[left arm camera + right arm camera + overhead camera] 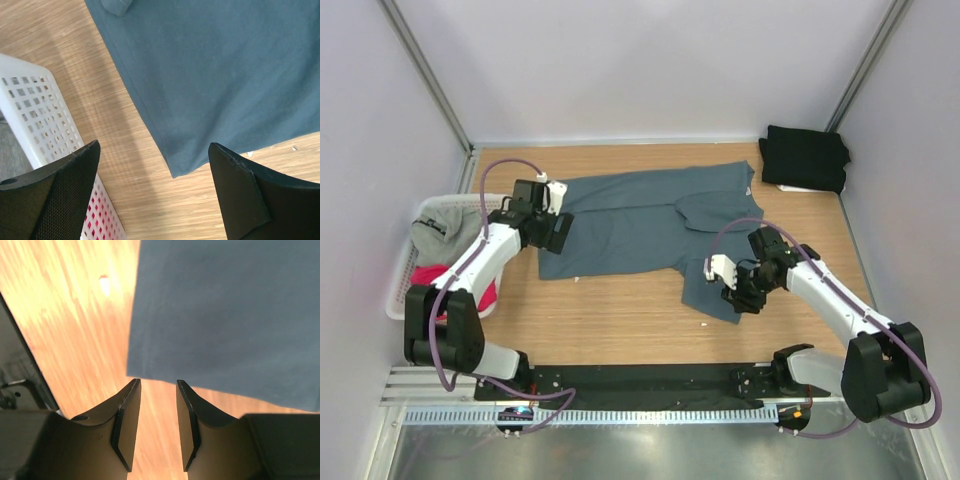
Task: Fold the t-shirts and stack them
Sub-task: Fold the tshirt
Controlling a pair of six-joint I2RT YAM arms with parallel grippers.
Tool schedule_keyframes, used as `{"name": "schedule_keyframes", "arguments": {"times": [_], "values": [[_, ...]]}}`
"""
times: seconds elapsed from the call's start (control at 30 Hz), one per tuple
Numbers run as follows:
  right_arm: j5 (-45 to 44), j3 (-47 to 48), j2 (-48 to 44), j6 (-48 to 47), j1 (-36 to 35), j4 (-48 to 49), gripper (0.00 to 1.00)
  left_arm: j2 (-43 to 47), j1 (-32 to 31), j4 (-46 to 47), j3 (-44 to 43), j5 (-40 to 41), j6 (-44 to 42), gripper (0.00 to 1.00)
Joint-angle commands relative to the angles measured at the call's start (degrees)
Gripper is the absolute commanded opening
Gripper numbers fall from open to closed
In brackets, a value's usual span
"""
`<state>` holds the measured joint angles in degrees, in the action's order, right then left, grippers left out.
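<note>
Next, my right gripper grabs the slate blue-grey t-shirt (650,225) by the end of its near sleeve (736,319) to fold the t-shirt's near side over the rest.
The slate blue-grey t-shirt (650,225) lies spread on the wooden table, its right part folded down. My left gripper (558,234) is wide open and empty, just above the shirt's near-left corner (175,170), and both fingers (55,195) are off the cloth. My right gripper (739,300) is at the shirt's near-right hem (225,315). Its jaws (158,385) stand a narrow gap apart with only bare wood between them. A black t-shirt (805,158) lies folded at the back right. The light grey (440,225) and pink (430,282) t-shirts are in the basket.
The white slatted basket (395,290) stands at the table's left edge, close beside my left gripper; it also shows in the left wrist view (35,115). A black mat (650,380) runs along the near edge. Walls enclose the table at the back and sides.
</note>
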<state>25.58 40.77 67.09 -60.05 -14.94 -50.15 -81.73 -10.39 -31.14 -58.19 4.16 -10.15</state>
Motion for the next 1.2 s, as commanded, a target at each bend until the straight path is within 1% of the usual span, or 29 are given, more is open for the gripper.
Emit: {"name": "schedule_keyframes", "arguments": {"times": [0.0, 0.2, 0.37, 0.7, 0.87, 0.9, 0.93, 1.0, 1.03, 1.07, 1.13, 1.17], "values": [[-1.94, -3.15, -1.43, -3.4, -0.18, -2.41, 0.41, -1.58, -0.15, -0.5, -2.54, -0.47, -0.57, 0.89], [-1.15, -5.18, -2.31, -4.11, -0.61, -2.67, 0.42, -3.25, -0.07, -0.24, -2.28, 0.23, -0.4, 0.88], [-0.8, -5.88, -1.09, -3.84, -0.88, -0.39, 0.43, -3.78, -0.07, -0.15, -2.45, 0.58, -0.31, 0.88], [0.17, -5.44, 5.76, -2.09, -3.08, 5.32, 0.43, -4.13, -0.07, -0.07, -2.1, 1.64, -0.31, 0.88], [-0.27, -5.35, 9.45, -1.65, -4.31, 6.56, 0.41, -4.22, -0.07, -0.15, -1.75, 2.16, -0.57, 0.88], [-0.79, -5.44, 9.72, -1.73, -4.57, 6.64, 0.4, -4.22, -0.15, -0.41, -1.75, 2.34, -0.48, 0.88], [-1.06, -5.44, 10.07, -1.82, -4.75, 6.56, 0.35, -4.22, -0.07, -0.5, -1.66, 2.43, -0.57, 0.88], [-1.15, -5.36, 9.82, -2.43, -4.66, 6.21, 0.28, -3.87, -0.07, -0.94, -1.48, 2.52, -0.48, 0.88], [-0.98, -5.35, 9.47, -2.53, -4.83, 5.68, 0.2, -3.7, 0.02, -1.29, -1.4, 2.6, -0.48, 0.88], [-0.8, -5.18, 8.94, -2.53, -4.75, 5.33, 0.16, -3.78, 0.02, -1.56, -1.4, 2.6, -0.22, 0.87], [-0.19, -4.74, 7.1, -2.26, -4.84, 4.1, 0.1, -3.87, -0.07, -2.79, -1.31, 2.95, -0.04, 0.87], [-0.1, -3.87, 6.48, -2.09, -4.84, 3.57, 0.08, -3.87, 0.02, -3.4, -1.22, 3.04, -0.3, 0.84]]}}
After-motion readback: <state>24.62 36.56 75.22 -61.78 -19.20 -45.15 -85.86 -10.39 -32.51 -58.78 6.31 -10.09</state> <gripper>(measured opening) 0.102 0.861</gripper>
